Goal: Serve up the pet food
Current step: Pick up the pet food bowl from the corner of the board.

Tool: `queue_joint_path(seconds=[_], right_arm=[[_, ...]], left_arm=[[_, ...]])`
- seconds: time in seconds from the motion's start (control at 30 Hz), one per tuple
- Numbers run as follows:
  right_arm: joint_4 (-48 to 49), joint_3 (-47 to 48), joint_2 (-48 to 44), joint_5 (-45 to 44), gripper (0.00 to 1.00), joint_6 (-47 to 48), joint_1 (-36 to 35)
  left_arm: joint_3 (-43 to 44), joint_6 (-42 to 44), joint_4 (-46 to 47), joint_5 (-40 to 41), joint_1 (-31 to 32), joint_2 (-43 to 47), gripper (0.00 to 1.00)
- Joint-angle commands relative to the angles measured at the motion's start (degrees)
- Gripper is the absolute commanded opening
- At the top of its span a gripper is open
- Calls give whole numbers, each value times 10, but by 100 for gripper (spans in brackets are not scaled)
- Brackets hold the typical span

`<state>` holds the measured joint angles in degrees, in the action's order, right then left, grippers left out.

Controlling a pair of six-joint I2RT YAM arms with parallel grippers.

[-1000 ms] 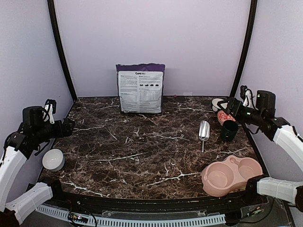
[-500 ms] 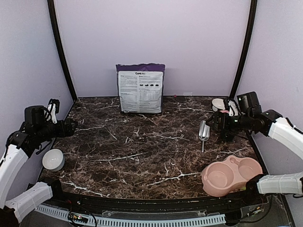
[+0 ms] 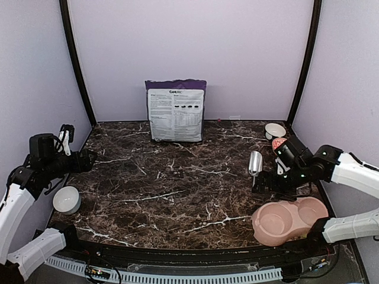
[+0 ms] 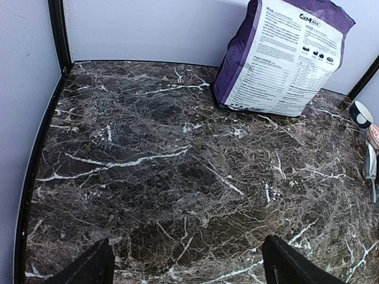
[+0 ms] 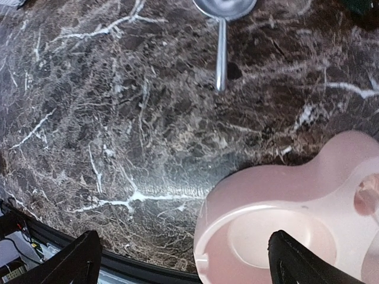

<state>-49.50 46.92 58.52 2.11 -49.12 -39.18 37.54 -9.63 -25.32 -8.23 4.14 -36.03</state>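
My right gripper reaches the pink double bowl [image 3: 290, 218] next and grabs its outer rim [image 3: 255, 222], leaving both hollows free to receive pet food.
The pet food [image 3: 278, 144] shows as a reddish heap in a small dish at the back right, partly hidden by my right arm. A metal scoop [image 3: 255, 163] [image 5: 222, 35] lies on the marble, handle toward the front. The pink double bowl [image 3: 290, 218] [image 5: 278, 201] stands empty at the front right. My right gripper [image 3: 265, 181] [image 5: 189, 266] hangs open just below the scoop's handle, above the pink bowl's left rim, holding nothing. At the far left my left gripper [image 3: 83, 158] [image 4: 189, 269] is open over bare marble.
A purple-and-white bag [image 3: 176, 110] [image 4: 284, 59] stands upright at the back centre. One white bowl [image 3: 67, 199] sits at the front left, a smaller white bowl [image 3: 275, 130] at the back right. A dark cup [image 5: 367, 6] is beside the scoop. White walls close three sides.
My right arm has swung from the back right corner down and forward to the spot between scoop and pink bowl. The left arm has barely moved.
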Motion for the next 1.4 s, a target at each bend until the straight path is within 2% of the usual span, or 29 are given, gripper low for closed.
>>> queue_joint_path(seconds=[0.0,0.33,0.53,0.87,1.0,1.13,1.37], right_arm=[[-15,-26,5,-21,99,-75,-41],[-11,-30,66,-40,99,-110,-105],[4,-36,93,-79,97,-115,-112],[67,-42,163,-81,66,-100,-114],[76,-38,181,-69,45,-90,-117],[85,-33,191,-45,28,-92,-129],[85,-27,201,-38,16,-122,-172]], left_arm=[[-7,6,10,-7,4,4,89],[-8,7,7,4,12,13,88],[-9,7,7,7,16,16,88],[-8,8,4,14,24,16,88],[-8,8,4,16,24,17,88],[-8,9,4,16,24,18,88],[-9,9,5,15,24,18,88]])
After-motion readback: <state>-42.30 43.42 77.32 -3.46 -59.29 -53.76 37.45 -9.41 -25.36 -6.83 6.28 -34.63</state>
